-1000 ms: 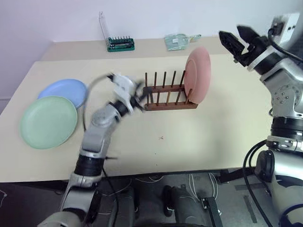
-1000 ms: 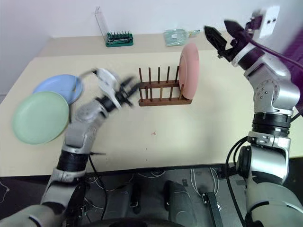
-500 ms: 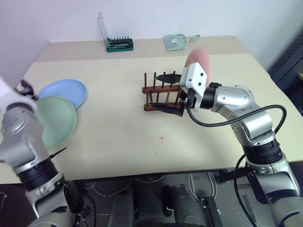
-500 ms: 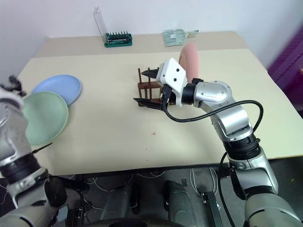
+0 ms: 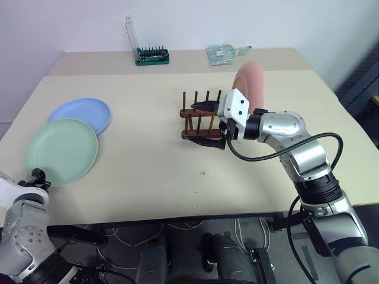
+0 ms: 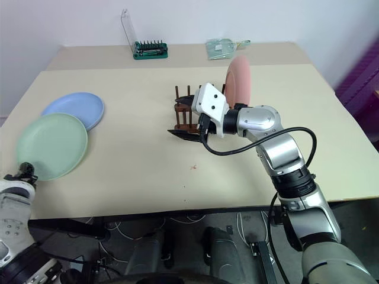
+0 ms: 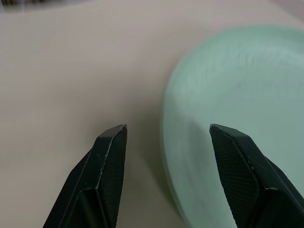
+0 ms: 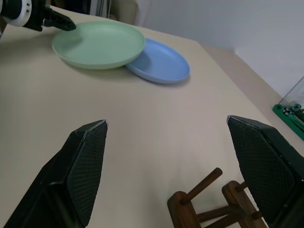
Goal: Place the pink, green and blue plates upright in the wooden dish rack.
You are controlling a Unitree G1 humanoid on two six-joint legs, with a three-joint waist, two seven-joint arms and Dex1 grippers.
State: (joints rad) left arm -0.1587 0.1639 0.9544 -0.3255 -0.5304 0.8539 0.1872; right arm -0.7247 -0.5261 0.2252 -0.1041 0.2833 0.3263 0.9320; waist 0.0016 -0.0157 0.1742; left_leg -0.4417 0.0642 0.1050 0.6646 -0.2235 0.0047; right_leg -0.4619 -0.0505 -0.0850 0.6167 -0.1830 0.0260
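Observation:
The green plate is much wider than my open fingers, so my left gripper should grab it by its thin raised rim (image 7: 167, 164) next.
The pink plate (image 5: 251, 83) stands upright at the right end of the wooden dish rack (image 5: 187, 113). My right gripper (image 5: 195, 123) is open, pointing left, its fingers spread on either side of the rack's left end. The rack's pegs (image 8: 204, 199) show low between those fingers in the right wrist view. The green plate (image 5: 61, 151) lies flat at the table's left, overlapping the blue plate (image 5: 80, 115) behind it. My left gripper (image 5: 37, 177) hovers at the green plate's near edge, open, with the plate's rim (image 7: 175, 156) between the fingers and untouched.
A green bit holder (image 5: 152, 56) with a clear upright stand (image 5: 129, 32) and a clear packet (image 5: 222, 53) sit along the table's back. The table's front edge (image 5: 177, 216) runs close to my left gripper.
My left arm swung away from the rack, left and down to the green plate's near edge. My right arm dropped from the back right to the rack's left end.

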